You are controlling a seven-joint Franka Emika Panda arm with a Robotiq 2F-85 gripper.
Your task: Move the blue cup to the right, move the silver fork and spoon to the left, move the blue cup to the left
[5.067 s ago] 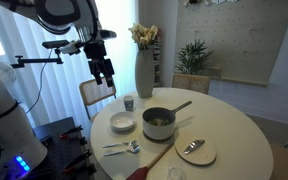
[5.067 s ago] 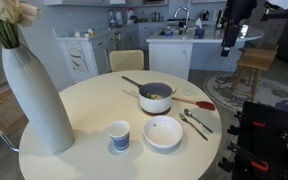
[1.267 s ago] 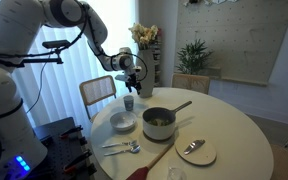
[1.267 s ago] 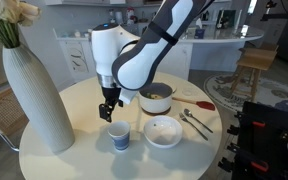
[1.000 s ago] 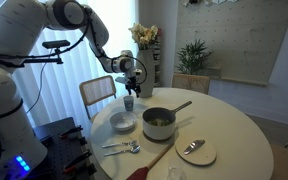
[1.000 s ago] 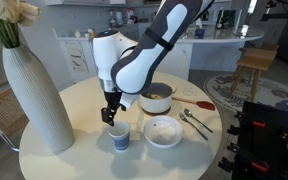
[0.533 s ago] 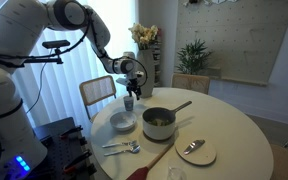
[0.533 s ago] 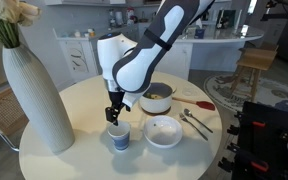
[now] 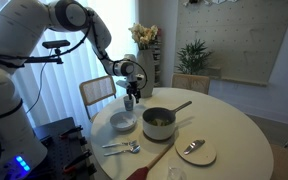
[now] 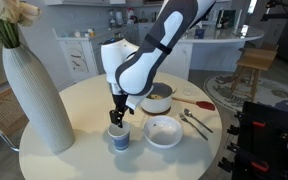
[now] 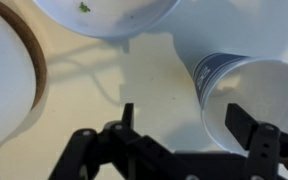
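The blue cup's rim [image 9: 130,98] [image 11: 203,112] is between my fingers, one inside the cup's opening and one outside its side, so I should close my gripper. Closing now would hold the cup.
The blue cup [image 10: 118,137] stands upright on the round table, in front of the pot; it also shows in an exterior view [image 9: 129,103]. My gripper [image 10: 117,119] hangs right over it, open and holding nothing. In the wrist view the cup [image 11: 252,92] is at the right, and my gripper [image 11: 184,118] straddles its side wall, one finger over the inside and one outside. The silver fork and spoon [image 10: 194,122] lie together beside the white bowl; they also show in an exterior view [image 9: 124,148].
A white pot [image 10: 155,97] with a long handle stands behind the cup. A white bowl [image 10: 164,131] sits close beside the cup. A tall white vase [image 10: 34,95] stands at the table's edge. A plate with a lone metal utensil and a red spatula with a brown wooden handle [image 9: 154,158] lie near the front.
My gripper has come down and moved far sideways until it is right over the cup. The cup and the utensils have not moved.
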